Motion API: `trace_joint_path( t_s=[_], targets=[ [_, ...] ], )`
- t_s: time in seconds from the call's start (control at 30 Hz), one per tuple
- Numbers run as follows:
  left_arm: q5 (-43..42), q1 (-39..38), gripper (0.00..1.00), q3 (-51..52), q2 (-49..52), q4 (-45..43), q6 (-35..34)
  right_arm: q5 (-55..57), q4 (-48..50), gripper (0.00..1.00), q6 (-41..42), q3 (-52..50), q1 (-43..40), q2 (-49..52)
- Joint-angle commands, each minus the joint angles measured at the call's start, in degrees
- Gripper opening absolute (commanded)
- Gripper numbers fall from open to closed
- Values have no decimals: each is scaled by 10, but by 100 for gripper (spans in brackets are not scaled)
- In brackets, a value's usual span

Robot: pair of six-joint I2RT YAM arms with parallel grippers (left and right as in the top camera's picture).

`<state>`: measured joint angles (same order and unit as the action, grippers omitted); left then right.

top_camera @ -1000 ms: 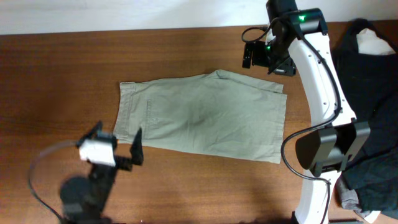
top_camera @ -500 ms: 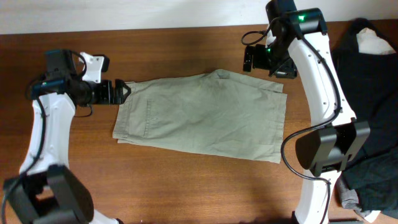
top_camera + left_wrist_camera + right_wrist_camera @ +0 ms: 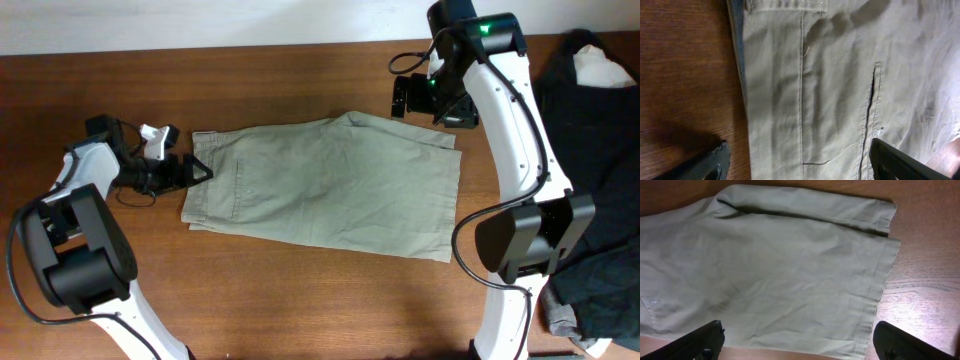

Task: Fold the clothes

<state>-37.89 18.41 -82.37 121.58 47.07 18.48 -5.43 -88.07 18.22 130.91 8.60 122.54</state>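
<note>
I will fold the waistband end over toward the leg hems. For that, I will next grab the khaki-beige shorts [image 3: 330, 185] by the waistband edge with my left gripper.
The khaki-beige shorts [image 3: 330, 185] lie spread flat on the wooden table, waistband to the left and leg hems to the right. My left gripper [image 3: 202, 168] is open at the waistband's left edge. In the left wrist view its fingers [image 3: 800, 167] straddle the waistband and a seam of the shorts [image 3: 830, 90], with the back pocket slit [image 3: 871, 115] to the right. My right gripper [image 3: 402, 95] is open, above the far right corner. In the right wrist view its fingers [image 3: 802, 345] frame the leg hem of the shorts [image 3: 790, 260]. Neither holds anything.
A heap of black garments [image 3: 600, 170] lies at the table's right edge, with a small white cloth [image 3: 602, 68] on top. The right arm's base [image 3: 520, 240] stands just right of the shorts. Bare wood table [image 3: 300, 80] surrounds the shorts.
My left arm swung from the front left up to the far left, then came down to the waistband's left edge. The right arm barely moved. The shorts' left end stayed in place.
</note>
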Motion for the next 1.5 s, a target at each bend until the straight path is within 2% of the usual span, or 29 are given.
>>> trace_joint_path(
  t_s=[0.0, 0.07, 0.13, 0.27, 0.3, 0.37, 0.4, 0.5, 0.57, 0.6, 0.67, 0.73, 0.8, 0.87, 1.03, 1.1, 1.17, 1.27, 1.37, 1.47],
  targets=[
    [-3, -6, 89, -2, 41, 9, 9, 13, -1, 99, 1, -1, 0, -3],
    [-3, -16, 89, -2, 51, 13, 12, 19, -1, 99, 1, -1, 0, -3],
    [-3, -35, 95, -2, 62, 18, 13, 20, -5, 99, 1, -1, 0, -3],
    [-3, -59, 92, -2, 64, 14, 14, 92, -38, 99, 39, -1, -6, -3],
    [3, -63, 45, -2, 64, 6, 13, 91, -45, 99, 40, -1, -13, -3],
    [6, -64, 4, -2, 64, -2, 13, 91, -53, 99, 39, -2, -20, -3],
    [6, -64, 1, -2, 64, -6, 13, 91, -59, 99, 39, -2, -23, -3],
    [8, -55, 0, -2, 64, -9, -3, 76, -64, 99, 35, -28, -19, -3],
    [32, -40, 1, -2, 64, -21, -51, 75, -62, 99, 35, -61, -14, -3],
    [43, -16, 1, -2, 64, -33, -93, 74, -50, 95, 35, -96, -9, -3],
    [43, 21, 1, -2, 64, -40, -129, 68, -25, 91, 31, -139, -4, -3],
    [42, 60, 1, -2, 64, -41, -149, 17, 22, 86, -12, -198, 1, -3],
    [42, 91, 0, -2, 64, -36, -150, -9, 75, 69, -17, -249, 7, -3],
    [42, 106, 0, -2, 64, -28, -150, -28, 113, 39, -19, -276, 12, -3],
    [42, 109, 0, -2, 64, -29, -150, -34, 194, 38, -26, -305, 36, -3],
    [40, 109, 0, -7, 64, -28, -121, -33, 212, 48, -26, -305, 40, -3],
    [40, 107, 1, -18, 64, -17, -106, -30, 239, 49, -26, -305, 41, -3],
    [38, 97, 0, -27, 63, -11, -98, -30, 296, 31, -34, -305, 41, 4],
    [38, 94, 0, -27, 64, -11, -98, -30, 334, 5, -47, -305, 41, 23],
    [38, 93, 1, -27, 64, -9, -98, -30, 361, 4, -67, -305, 41, 47]
  ],
)
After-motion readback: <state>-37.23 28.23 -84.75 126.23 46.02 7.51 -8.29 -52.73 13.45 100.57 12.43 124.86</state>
